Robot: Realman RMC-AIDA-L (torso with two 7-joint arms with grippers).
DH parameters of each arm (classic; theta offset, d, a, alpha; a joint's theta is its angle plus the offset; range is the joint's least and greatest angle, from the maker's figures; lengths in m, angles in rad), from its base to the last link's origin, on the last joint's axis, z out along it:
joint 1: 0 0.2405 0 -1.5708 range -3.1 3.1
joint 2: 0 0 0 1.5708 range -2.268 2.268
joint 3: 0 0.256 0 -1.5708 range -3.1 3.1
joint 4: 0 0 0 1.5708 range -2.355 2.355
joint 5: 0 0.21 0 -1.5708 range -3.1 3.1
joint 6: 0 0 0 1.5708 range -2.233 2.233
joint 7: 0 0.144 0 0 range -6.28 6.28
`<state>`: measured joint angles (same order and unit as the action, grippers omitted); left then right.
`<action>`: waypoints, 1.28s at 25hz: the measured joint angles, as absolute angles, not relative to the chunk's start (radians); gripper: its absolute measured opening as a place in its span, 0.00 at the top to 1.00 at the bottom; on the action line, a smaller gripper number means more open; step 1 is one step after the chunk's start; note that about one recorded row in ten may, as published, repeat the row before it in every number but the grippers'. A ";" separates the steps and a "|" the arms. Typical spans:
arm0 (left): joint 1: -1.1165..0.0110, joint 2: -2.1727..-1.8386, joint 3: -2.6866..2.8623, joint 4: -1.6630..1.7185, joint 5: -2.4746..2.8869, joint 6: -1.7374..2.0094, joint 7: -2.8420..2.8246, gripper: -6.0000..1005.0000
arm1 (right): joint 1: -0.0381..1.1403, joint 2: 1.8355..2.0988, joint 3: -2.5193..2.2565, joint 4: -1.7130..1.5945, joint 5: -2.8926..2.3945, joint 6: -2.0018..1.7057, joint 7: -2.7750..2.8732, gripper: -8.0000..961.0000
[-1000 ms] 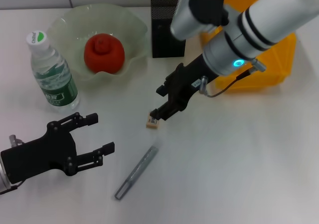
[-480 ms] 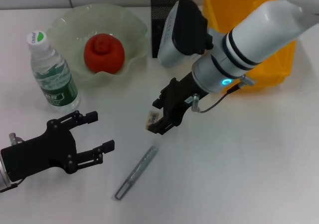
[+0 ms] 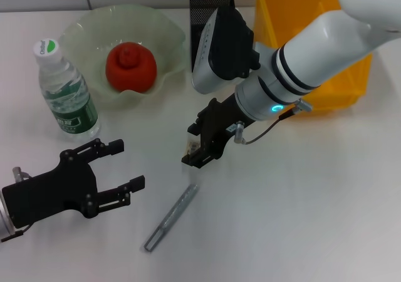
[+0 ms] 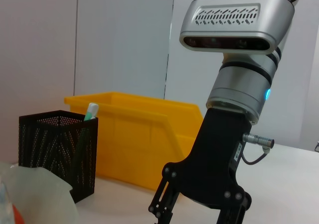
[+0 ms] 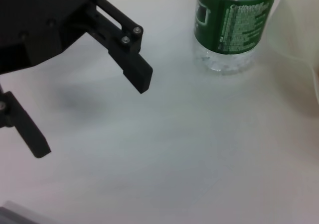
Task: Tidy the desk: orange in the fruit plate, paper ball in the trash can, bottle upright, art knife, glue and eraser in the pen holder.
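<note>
My right gripper's fingers reach down around the eraser, so it is time to close now. Closing now would catch the small beige eraser (image 3: pixel 190 148).
My right gripper (image 3: pixel 193 153) stands open over the small beige eraser (image 3: pixel 190 148) in mid-table, a finger on either side of it. The left wrist view shows that gripper (image 4: pixel 199 211) with its fingers spread. A grey art knife (image 3: pixel 171 217) lies just in front of it. My left gripper (image 3: pixel 116 167) rests open at the front left. The reddish orange (image 3: pixel 130 66) sits in the pale green fruit plate (image 3: pixel 81 30). The bottle (image 3: pixel 66 89) stands upright beside the plate. A teal-tipped glue stick (image 4: pixel 90 111) sticks out of the black mesh pen holder (image 4: pixel 55 149). The paper ball is out of view.
The yellow trash can (image 3: pixel 299 6) stands at the back right, behind my right arm. The pen holder (image 3: pixel 203 4) is partly hidden by the right wrist. The right wrist view shows the left gripper's fingers (image 5: pixel 130 67) near the bottle (image 5: pixel 233 25).
My right gripper moved down and slightly left, ending with its fingers either side of the eraser. The left arm, bottle and knife stayed where they were.
</note>
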<state>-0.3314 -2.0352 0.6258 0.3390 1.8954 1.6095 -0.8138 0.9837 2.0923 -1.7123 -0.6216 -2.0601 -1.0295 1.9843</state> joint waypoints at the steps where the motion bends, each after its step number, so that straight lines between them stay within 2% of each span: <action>1: -0.331 -2.035 0.626 0.339 1.895 1.609 -0.814 0.19 | 0.982 2.092 -1.718 -0.620 -2.052 -1.025 1.984 0.30; 14: -0.327 -2.036 0.626 0.339 1.891 1.614 -0.815 0.19 | 0.981 2.092 -1.765 -0.601 -2.016 -0.980 1.986 0.37; 21: -0.327 -2.036 0.626 0.339 1.890 1.616 -0.815 0.19 | 0.982 2.092 -1.765 -0.603 -2.016 -0.979 1.986 0.58; 32: -0.331 -2.035 0.622 0.339 1.890 1.617 -0.815 0.19 | 0.954 2.083 -1.689 -0.698 -2.040 -1.074 1.990 0.59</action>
<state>-0.3307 -2.0351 0.6220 0.3389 1.8897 1.6166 -0.8146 0.9538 2.0826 -1.6888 -0.6981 -2.0401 -1.0738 1.9897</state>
